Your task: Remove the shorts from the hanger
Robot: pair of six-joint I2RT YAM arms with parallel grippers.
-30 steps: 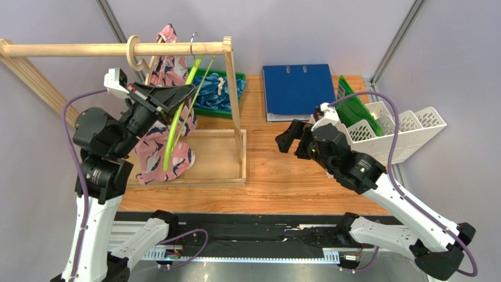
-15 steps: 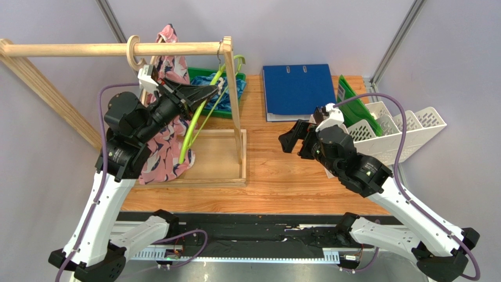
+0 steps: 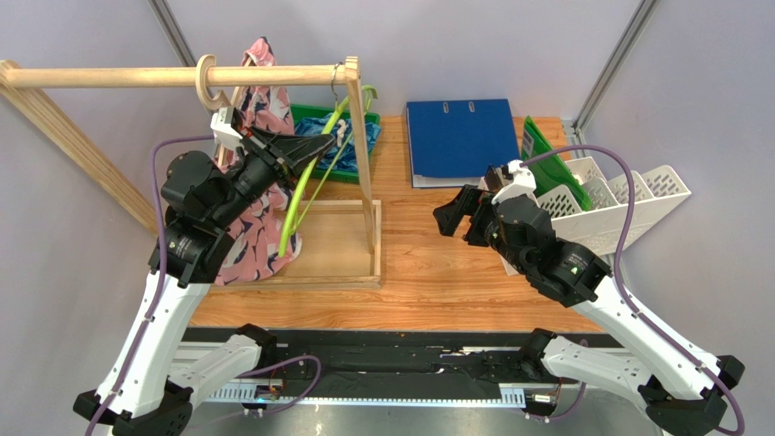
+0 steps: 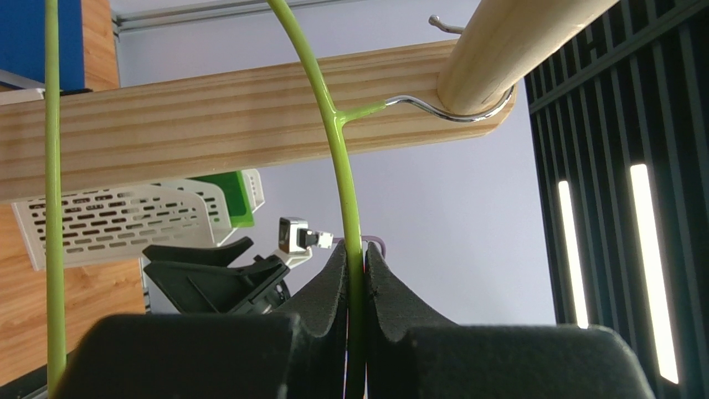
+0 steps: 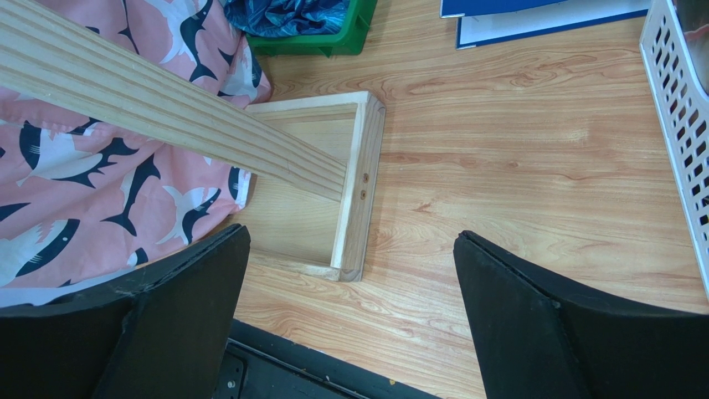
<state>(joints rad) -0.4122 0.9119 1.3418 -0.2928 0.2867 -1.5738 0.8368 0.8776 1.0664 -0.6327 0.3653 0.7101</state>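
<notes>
The hanger's metal hook wraps over the wooden bar and its tip shows on the bar's far side, so it is time to open my left gripper now.
Pink shorts with dark-blue and white shapes hang under the wooden rail, near a wooden ring. They also show in the right wrist view. A bare lime-green hanger hooks over the rail's right end. My left gripper is shut on the hanger's lime-green arm, to one side of the hook. The blue-teal shorts lie in a green bin behind the rack. My right gripper is open and empty above the table, right of the rack.
The rack's wooden base frame and upright post stand between the arms. A blue binder lies at the back. A white file rack with green folders stands at the right.
My left gripper has slid the green hanger rightward along the rail to its right end. It has barely moved in the last half second. The right gripper drifted slightly.
</notes>
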